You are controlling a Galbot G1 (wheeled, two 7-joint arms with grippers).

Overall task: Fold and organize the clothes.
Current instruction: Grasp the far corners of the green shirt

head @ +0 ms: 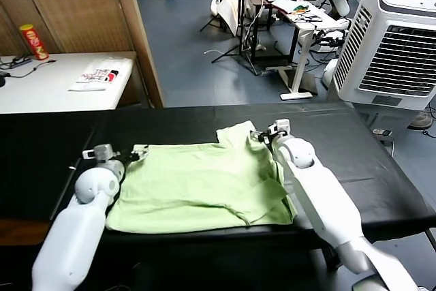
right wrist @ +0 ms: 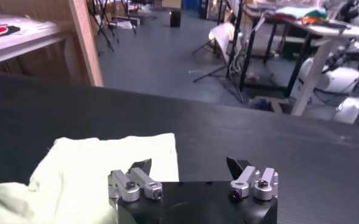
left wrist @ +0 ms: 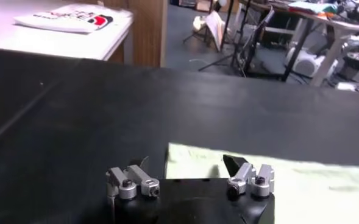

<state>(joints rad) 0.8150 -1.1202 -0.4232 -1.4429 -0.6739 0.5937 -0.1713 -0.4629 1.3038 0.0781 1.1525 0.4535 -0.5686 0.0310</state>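
The right gripper needs to fold the shirt over the lime-green shirt's body [head: 191, 189], so it should grab the shirt by its sleeve edge [head: 246, 134] next.
The clothes are one pale lime-green shirt [head: 201, 183] lying spread and partly folded on the black table [head: 354, 148]. My left gripper [head: 133, 155] hovers low at the shirt's far left corner, open; in the left wrist view that gripper [left wrist: 187, 164] has the shirt corner [left wrist: 289, 179] reaching in between its fingers. My right gripper [head: 261, 136] is at the shirt's far right sleeve, also open. In the right wrist view that gripper [right wrist: 189, 165] has one fingertip over the cloth edge [right wrist: 106, 161] and the other over bare table.
A white printed item [head: 95, 76] and a red can [head: 33, 41] sit on the white table at the far left. A wooden panel [head: 133, 25] stands behind. A large air cooler [head: 395, 39] stands at the far right.
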